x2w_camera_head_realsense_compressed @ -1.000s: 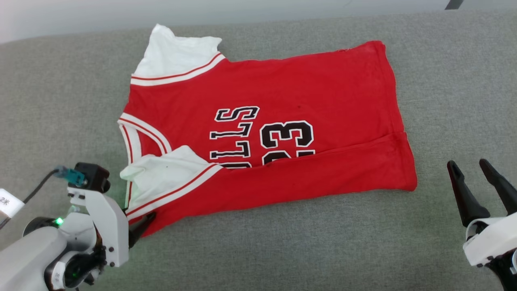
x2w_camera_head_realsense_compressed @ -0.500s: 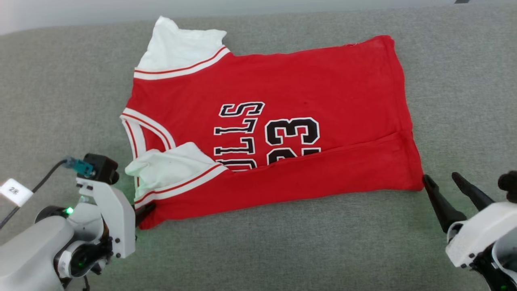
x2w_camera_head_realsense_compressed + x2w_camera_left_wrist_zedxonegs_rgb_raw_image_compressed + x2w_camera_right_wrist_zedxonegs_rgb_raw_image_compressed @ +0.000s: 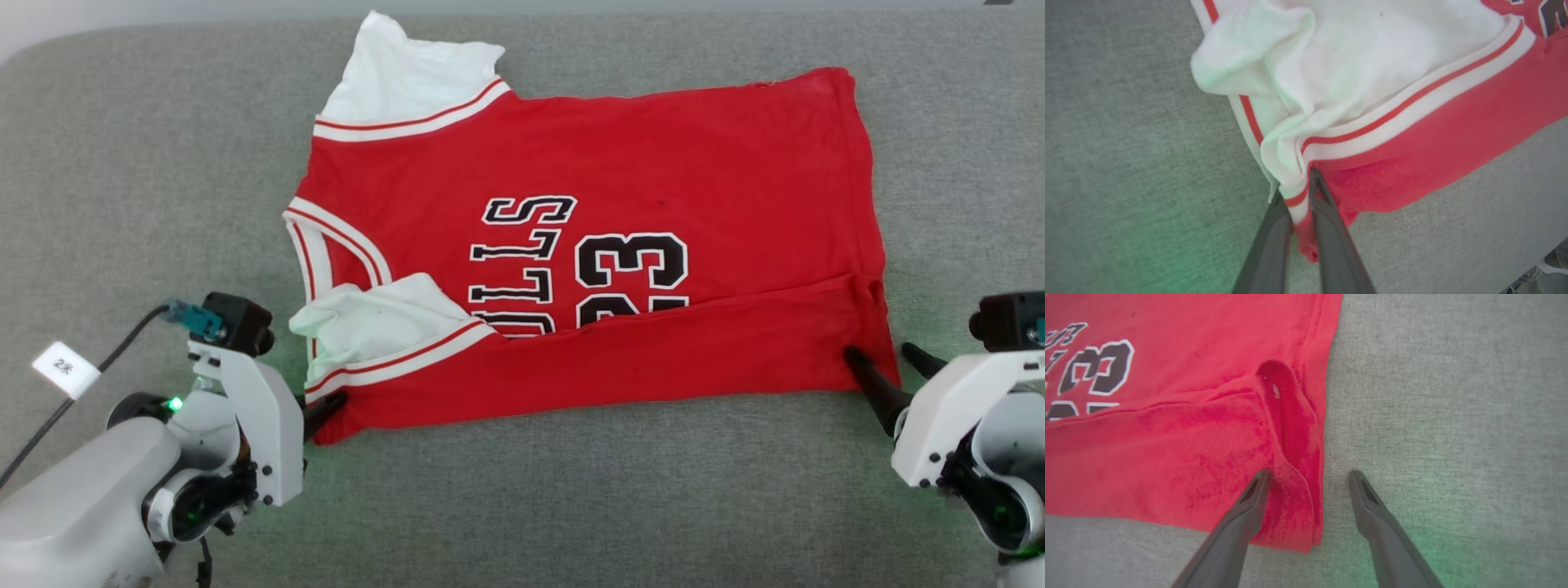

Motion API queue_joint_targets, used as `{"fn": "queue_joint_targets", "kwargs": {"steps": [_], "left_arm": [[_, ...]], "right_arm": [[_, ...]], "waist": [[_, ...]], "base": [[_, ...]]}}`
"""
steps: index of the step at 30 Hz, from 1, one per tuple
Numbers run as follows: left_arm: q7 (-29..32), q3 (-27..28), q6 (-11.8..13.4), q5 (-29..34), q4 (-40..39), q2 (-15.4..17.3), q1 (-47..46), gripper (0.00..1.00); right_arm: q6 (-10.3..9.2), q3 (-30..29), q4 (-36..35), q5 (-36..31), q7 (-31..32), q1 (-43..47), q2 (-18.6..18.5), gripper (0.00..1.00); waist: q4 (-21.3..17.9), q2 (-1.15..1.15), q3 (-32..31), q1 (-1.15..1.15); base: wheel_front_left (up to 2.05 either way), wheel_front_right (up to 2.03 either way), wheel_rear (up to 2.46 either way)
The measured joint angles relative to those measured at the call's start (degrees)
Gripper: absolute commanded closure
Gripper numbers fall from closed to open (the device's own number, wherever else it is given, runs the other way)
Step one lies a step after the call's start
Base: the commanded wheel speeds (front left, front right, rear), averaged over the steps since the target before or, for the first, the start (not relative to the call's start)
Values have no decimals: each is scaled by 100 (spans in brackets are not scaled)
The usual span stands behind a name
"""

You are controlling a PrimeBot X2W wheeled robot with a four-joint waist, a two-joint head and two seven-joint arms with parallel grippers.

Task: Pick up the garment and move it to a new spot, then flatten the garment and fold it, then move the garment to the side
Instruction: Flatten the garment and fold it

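Note:
My right gripper pinches the garment's hem corner (image 3: 884, 363) next, since the garment's body lies flat while its folded hem (image 3: 865, 290) gapes up loosely at the garment's edge.
The garment (image 3: 612, 163), a red shirt with white sleeves and black lettering, lies spread on the grey padded surface (image 3: 571, 506). Its near long edge is folded up over the print. My left gripper (image 3: 326, 406) sits at the near-left corner, and in the left wrist view this gripper (image 3: 1295, 183) is shut on the striped trim and red hem of the garment (image 3: 1412, 134). My right gripper (image 3: 886, 357) is at the near-right corner. In the right wrist view it stands open (image 3: 1309, 473), one finger on the garment (image 3: 1167, 449) and the other on the grey surface, the hem corner between them.
The grey surface (image 3: 147, 163) stretches to the left, right and front of the shirt, and its back edge, rounded at the left corner, runs along the top of the head view, close behind the white sleeve. A cable with a white tag (image 3: 65, 367) hangs by my left wrist.
The head camera has shifted, sliding the whole scene rightward in the picture. My right gripper has come left to the shirt's near-right corner. My left gripper's fingers have closed on the near-left corner.

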Motion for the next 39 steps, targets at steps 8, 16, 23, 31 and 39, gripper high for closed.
{"fn": "queue_joint_targets", "kwargs": {"steps": [8,16,23,31,39], "left_arm": [[-13,-16,-56,16,76,-109,-51,100],[37,-21,-64,-12,42,-90,-59,100],[248,-62,87,-67,-293,138,35,100],[520,-147,463,-90,-1036,542,220,100],[619,-191,795,-170,-1638,858,499,100]], "right_arm": [[-5,302,288,-10,546,-378,-238,100],[-2,291,180,99,751,-383,-328,100],[-2,218,-176,294,1066,-93,-402,100],[0,112,-616,416,1439,372,-580,100],[1,-74,-956,544,1788,940,-628,100]], "waist": [[119,0,19,0],[153,0,-82,0],[133,0,-278,0],[117,0,-559,0],[94,0,-723,0]], "base": [[0,0,0],[0,0,0],[0,0,0],[0,0,0],[0,0,0]]}}
